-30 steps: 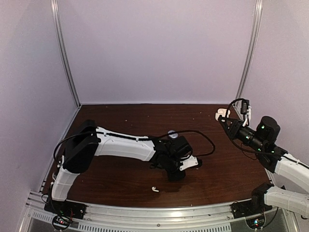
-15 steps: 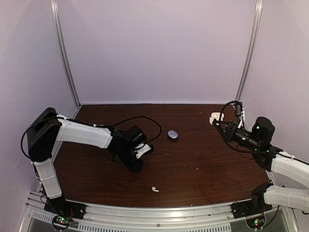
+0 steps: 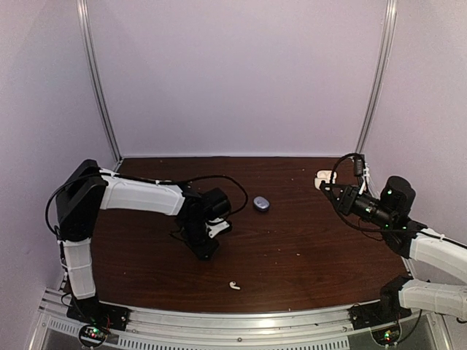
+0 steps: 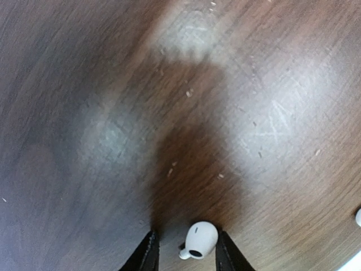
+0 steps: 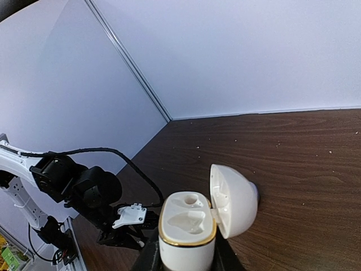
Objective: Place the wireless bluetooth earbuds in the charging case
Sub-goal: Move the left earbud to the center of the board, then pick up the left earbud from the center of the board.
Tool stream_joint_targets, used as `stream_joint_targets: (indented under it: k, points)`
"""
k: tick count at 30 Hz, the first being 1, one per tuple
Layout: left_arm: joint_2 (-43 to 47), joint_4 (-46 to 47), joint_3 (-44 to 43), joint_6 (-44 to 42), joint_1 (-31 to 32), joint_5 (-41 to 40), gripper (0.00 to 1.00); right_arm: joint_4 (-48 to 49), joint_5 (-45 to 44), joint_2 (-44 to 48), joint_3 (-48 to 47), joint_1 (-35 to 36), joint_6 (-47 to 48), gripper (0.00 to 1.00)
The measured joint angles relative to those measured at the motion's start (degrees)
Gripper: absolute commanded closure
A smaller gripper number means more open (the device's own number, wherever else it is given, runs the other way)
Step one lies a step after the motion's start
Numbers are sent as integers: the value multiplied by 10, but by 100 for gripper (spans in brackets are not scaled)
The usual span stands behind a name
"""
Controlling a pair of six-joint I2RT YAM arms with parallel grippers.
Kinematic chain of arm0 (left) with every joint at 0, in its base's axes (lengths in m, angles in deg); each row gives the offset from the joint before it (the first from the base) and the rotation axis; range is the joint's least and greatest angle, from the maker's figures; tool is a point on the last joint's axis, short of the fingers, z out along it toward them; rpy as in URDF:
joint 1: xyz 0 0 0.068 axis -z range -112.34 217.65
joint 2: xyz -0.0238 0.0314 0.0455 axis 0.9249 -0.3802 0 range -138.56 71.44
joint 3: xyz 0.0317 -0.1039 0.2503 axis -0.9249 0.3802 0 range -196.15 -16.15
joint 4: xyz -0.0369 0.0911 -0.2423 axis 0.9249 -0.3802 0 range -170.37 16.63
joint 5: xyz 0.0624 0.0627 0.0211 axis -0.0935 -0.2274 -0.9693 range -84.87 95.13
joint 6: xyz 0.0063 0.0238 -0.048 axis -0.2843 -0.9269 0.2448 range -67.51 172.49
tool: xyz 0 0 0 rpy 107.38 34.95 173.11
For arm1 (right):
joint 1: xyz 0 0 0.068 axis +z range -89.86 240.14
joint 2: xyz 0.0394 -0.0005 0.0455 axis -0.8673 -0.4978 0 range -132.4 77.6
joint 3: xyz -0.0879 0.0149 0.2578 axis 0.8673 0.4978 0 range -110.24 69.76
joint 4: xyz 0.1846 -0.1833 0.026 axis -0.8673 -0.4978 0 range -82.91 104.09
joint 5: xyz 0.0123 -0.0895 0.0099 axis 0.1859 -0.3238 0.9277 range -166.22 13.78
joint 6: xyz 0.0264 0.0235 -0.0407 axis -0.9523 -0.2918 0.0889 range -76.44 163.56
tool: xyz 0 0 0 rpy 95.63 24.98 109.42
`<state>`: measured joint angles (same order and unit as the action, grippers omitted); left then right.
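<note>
The white earbud has to go into the charging case socket by its stem, so I need to grab the earbud by its rounded head (image 4: 202, 238) with my left gripper next and leave the stem free.
My left gripper (image 3: 208, 251) is down at the table left of centre. In the left wrist view its jaws (image 4: 187, 257) stand narrowly apart around a white earbud (image 4: 200, 238). The earbud touches the right finger, with a gap to the left finger. A second white earbud (image 3: 234, 286) lies near the front edge. My right gripper (image 3: 326, 182) is shut on a white charging case (image 5: 186, 226) with a gold rim and holds it above the table at the right. Its lid (image 5: 234, 200) is open and both sockets are empty. The dark purple earbuds are not in view.
A small grey-purple case (image 3: 260, 203) sits closed on the brown table (image 3: 314, 248) near the centre. Walls enclose the table on the back and both sides. The left arm's black cable (image 3: 219, 179) loops over the table. The left gripper shows in the right wrist view (image 5: 121, 237).
My left arm swung from the table's centre to the left and settled with its jaws around a white earbud. My right gripper moved slightly left with the open case.
</note>
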<state>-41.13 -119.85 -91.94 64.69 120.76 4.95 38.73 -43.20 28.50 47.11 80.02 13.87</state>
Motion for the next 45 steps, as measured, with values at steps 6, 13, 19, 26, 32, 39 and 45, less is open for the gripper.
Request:
stream_joint_targets:
  k: [6, 13, 19, 26, 32, 39, 45]
  points:
    - [-37, -47, -56, -22, 9, -7, 61, 0, 3, 0, 0, 0, 10, 100]
    - [-70, -78, -107, -45, 18, -11, 70, -2, 5, 0, 0, 0, 13, 100]
    - [-75, -86, -115, -56, 20, -12, 72, -9, 6, 0, 0, 0, 15, 100]
    - [-77, -97, -118, -63, 21, -12, 74, -9, 6, 0, 0, 0, 14, 100]
    - [-78, -111, -119, -66, 21, -11, 79, -9, 6, 0, 0, 0, 14, 100]
    - [-78, -119, -120, -67, 22, -12, 89, -9, 6, 0, 0, 0, 15, 100]
    - [-74, -109, -118, -66, 22, -13, 91, 5, 16, 1, 7, 0, 15, 100]
